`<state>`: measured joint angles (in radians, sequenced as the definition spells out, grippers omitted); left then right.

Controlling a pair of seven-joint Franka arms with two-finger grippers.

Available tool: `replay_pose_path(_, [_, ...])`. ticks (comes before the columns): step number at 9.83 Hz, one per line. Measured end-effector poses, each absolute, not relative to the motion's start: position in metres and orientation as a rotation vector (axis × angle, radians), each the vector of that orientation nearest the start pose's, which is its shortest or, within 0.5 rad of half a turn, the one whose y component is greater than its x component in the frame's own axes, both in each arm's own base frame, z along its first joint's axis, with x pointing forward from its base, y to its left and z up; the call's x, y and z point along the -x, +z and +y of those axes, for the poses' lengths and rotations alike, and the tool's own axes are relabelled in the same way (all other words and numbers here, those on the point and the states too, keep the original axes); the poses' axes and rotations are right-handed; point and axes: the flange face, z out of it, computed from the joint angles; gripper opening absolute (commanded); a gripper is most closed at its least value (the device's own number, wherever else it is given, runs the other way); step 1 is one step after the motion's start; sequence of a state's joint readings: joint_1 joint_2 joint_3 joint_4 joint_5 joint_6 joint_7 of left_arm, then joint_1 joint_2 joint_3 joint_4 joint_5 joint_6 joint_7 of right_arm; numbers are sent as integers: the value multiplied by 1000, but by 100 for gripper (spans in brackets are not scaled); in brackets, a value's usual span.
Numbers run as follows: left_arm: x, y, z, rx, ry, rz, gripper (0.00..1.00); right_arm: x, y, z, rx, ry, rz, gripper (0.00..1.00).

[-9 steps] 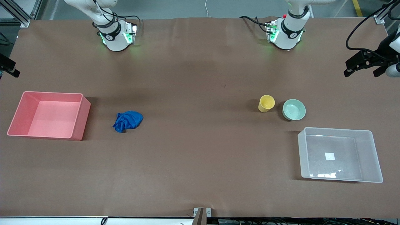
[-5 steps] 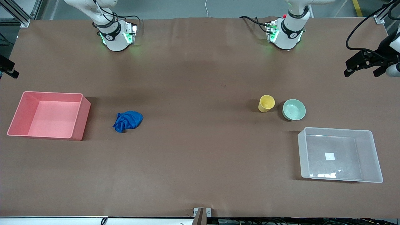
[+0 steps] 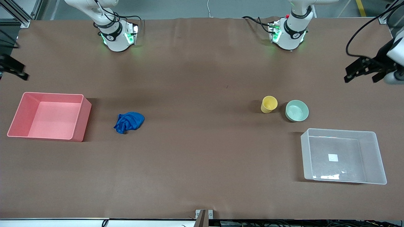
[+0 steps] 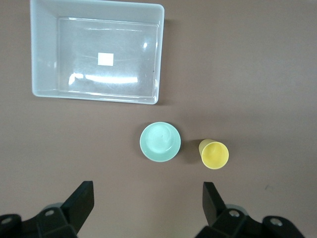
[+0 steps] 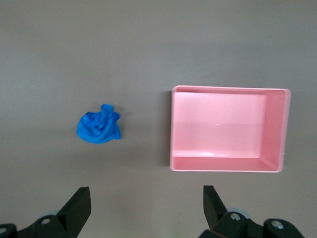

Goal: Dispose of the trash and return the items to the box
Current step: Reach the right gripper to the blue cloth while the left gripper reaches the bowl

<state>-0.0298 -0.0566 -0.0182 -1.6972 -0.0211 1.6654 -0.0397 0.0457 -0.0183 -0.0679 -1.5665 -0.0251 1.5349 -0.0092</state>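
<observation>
I need to drop the blue wad [image 3: 129, 122] into the pink bin, so my right gripper should grab it by its bunched folds next.
The trash, a blue wad [image 3: 129, 122], lies on the table beside the pink bin, toward the right arm's end, and also shows in the right wrist view [image 5: 99, 128]. The yellow cup [image 3: 269, 104] and the mint-green bowl [image 3: 297, 110] stand side by side, farther from the front camera than the clear box [image 3: 339, 131]. All three show in the left wrist view: cup [image 4: 214, 154], bowl [image 4: 160, 142], box [image 4: 159, 54]. My left gripper [image 3: 360, 80] [image 4: 147, 198] is open, high over the table's edge. My right gripper [image 3: 19, 73] [image 5: 146, 201] is open, high over its end.
An opaque pink bin [image 3: 83, 116] [image 5: 225, 163] stands empty at the right arm's end of the table. The clear box is empty, with a white label [image 3: 333, 157] on its bottom. Brown tabletop [image 3: 202, 142] spreads between the wad and the cup.
Both grippers have shifted slightly inward from the table's ends. The wad, cup, bowl and bins have not moved.
</observation>
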Motion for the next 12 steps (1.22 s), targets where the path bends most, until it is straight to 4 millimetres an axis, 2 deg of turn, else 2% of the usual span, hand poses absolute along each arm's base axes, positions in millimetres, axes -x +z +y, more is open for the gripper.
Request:
replay_pose_path(1, [-548, 568, -28, 3162, -33, 7, 100, -564, 591, 27, 3172, 64, 2, 100])
replay_pose_path(2, [-549, 527, -28, 3162, -44, 3, 100, -582, 538, 55, 3179, 84, -10, 100])
replay_pose_path(3, [-546, 486, -27, 3161, -56, 2, 100, -597, 481, 68, 3184, 85, 2, 100])
replay_pose_path(4, [-539, 445, -26, 3160, -78, 7, 100, -602, 420, 79, 3187, 86, 9, 100])
replay_pose_path(5, [-528, 405, -25, 3158, -106, 24, 100, -599, 361, 88, 3190, 91, 15, 100])
replay_pose_path(6, [-516, 368, -24, 3156, -129, 34, 100, -590, 310, 96, 3191, 84, 16, 100])
replay_pose_path(7, [-506, 335, -22, 3154, -156, 42, 100, -578, 270, 103, 3189, 53, 7, 100])
replay_pose_path(9, [-500, 277, -11, 3151, -161, 15, 100, -560, 217, 107, 3178, -26, 14, 100])
replay_pose_path(11, [-498, 234, 1, 3151, -103, 12, 97, -555, 194, 106, 3175, -47, 55, 100])
replay_pose_path(12, [-497, 217, 5, 3151, -87, 3, 66, -555, 188, 106, 3175, -53, 66, 99])
